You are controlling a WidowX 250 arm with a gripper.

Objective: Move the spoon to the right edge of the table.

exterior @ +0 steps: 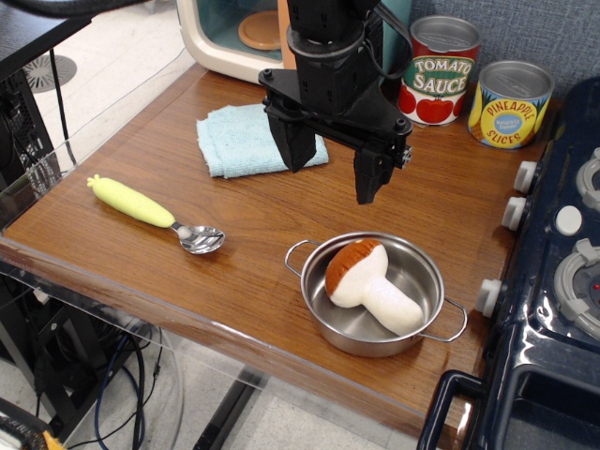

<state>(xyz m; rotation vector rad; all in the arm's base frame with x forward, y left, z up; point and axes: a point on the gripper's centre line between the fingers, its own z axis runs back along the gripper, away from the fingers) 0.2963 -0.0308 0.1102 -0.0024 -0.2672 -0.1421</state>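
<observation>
The spoon needs to go to the table's edge by the stove, so my gripper should next take hold of it by its pale yellow-green handle [134, 202].
The spoon [155, 213] lies flat on the brown wood-grain table [450, 202] near its left front edge. Its pale yellow-green handle points left and its shiny metal bowl points right. My gripper [330, 172] hangs above the middle of the table, up and to the right of the spoon. Its two black fingers [367, 178] are spread wide apart and hold nothing. It is well clear of the spoon.
A steel pot [378, 300] with a plush mushroom [368, 281] stands right of the spoon. A light blue cloth [246, 139] lies behind. A tomato sauce can [439, 71] and a pineapple can [509, 105] stand at the back. A dark blue toy stove [553, 281] is at the right.
</observation>
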